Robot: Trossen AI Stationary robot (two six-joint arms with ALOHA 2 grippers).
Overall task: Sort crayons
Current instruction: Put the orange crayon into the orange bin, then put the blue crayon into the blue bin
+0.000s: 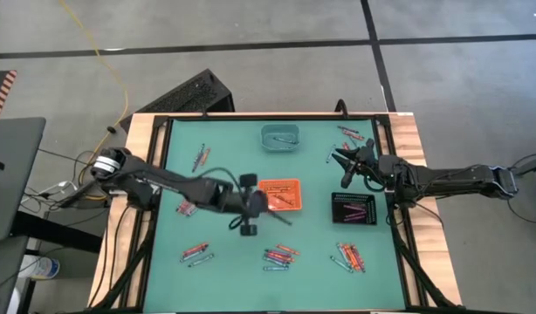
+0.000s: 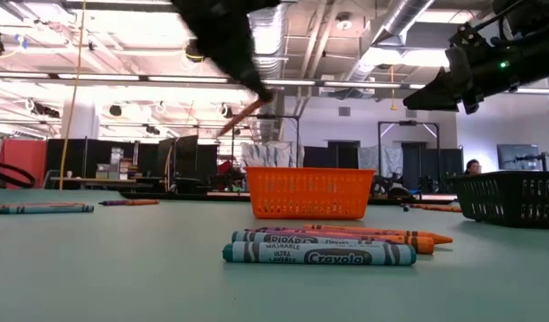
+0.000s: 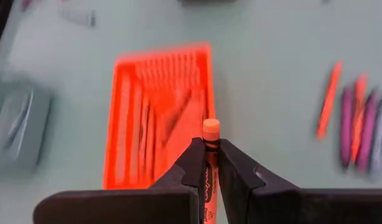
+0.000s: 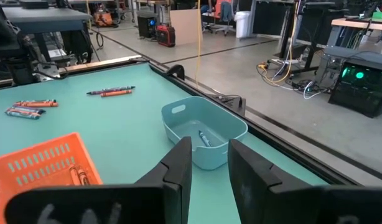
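Note:
I should keep the orange crayon in my left gripper until it has moved about 7 cm across, over the orange tray, and about 3 cm down. It's too early to let go, because the crayon's flat end is still up in the air at the tray's side (image 1: 294, 210) (image 3: 209, 90).
My left gripper (image 1: 261, 208) hangs above the table by the near left side of the orange tray (image 1: 290, 185) and is shut on an orange crayon (image 3: 210, 130). The tray holds a few crayons (image 1: 285, 200). My right gripper (image 1: 345, 169) is open and empty, raised over the far right of the table. It faces the teal tray (image 4: 203, 127), which holds one blue crayon (image 4: 204, 138). Loose crayons lie flat in small groups on the mat (image 1: 278, 255), (image 1: 195, 253), (image 1: 348, 257). My left gripper pinches the orange crayon between its two fingers (image 3: 194, 163). The crayon lies across the fingers, and its flat end (image 3: 211, 128) sticks out past the fingertips. In the low view the crayon (image 2: 243, 112) slants down below the gripper, clear of the table and the tray.
A black tray (image 1: 353, 209) stands right of the orange tray. More crayons lie at the far right (image 1: 351, 133), the far left (image 1: 198, 157) and the left (image 1: 185, 208). A raised rim (image 1: 163, 174) borders the green mat.

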